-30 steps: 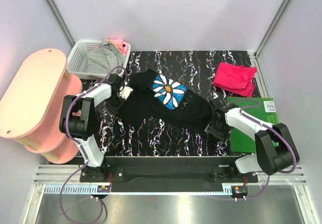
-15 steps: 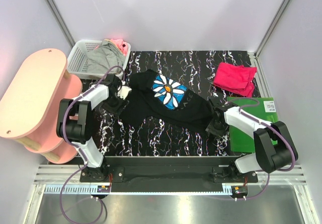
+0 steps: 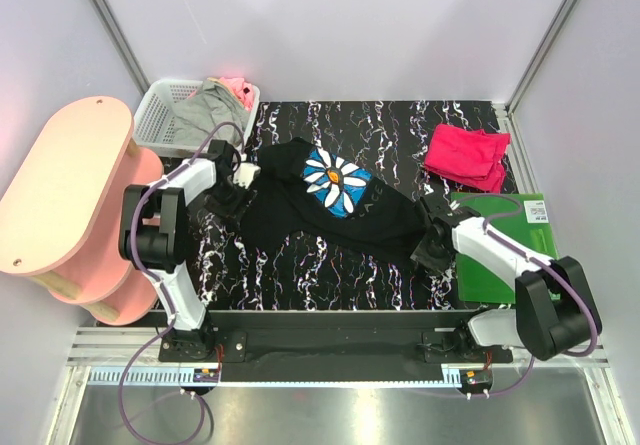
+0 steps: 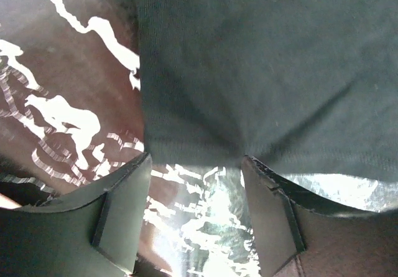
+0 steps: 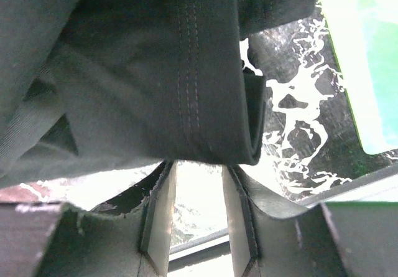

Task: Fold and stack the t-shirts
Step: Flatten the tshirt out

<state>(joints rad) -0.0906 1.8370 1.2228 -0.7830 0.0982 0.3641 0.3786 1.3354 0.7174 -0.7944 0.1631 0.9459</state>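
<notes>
The black t-shirt (image 3: 300,215) needs to be spread flat for folding. My left gripper should grab it next by its edge at the t-shirt's corner, opposite my right gripper.
The black t-shirt (image 3: 300,215) with its daisy print (image 3: 335,181) lies bunched across the middle of the marbled table. My left gripper (image 3: 230,199) is at its left edge. In the left wrist view that gripper (image 4: 196,160) is open, with the cloth edge (image 4: 261,71) just past the tips and only table between the fingers. My right gripper (image 3: 428,247) is at the shirt's right end. Its jaws (image 5: 199,165) stand partly apart with an empty gap, and the stitched hem (image 5: 186,90) lies across the tips. The crimson-pink t-shirt (image 3: 465,155) lies folded at the back right.
A green board (image 3: 515,255) lies at the right edge, beside my right arm, and shows in the right wrist view (image 5: 367,53). A white lattice basket (image 3: 158,125) with grey and pink cloth stands at the back left. A pink shelf unit (image 3: 65,180) stands left of the table.
My left gripper is open and has not yet gripped the black shirt's left edge. The right gripper's jaws have narrowed at the shirt's right end. The shirt has barely shifted.
</notes>
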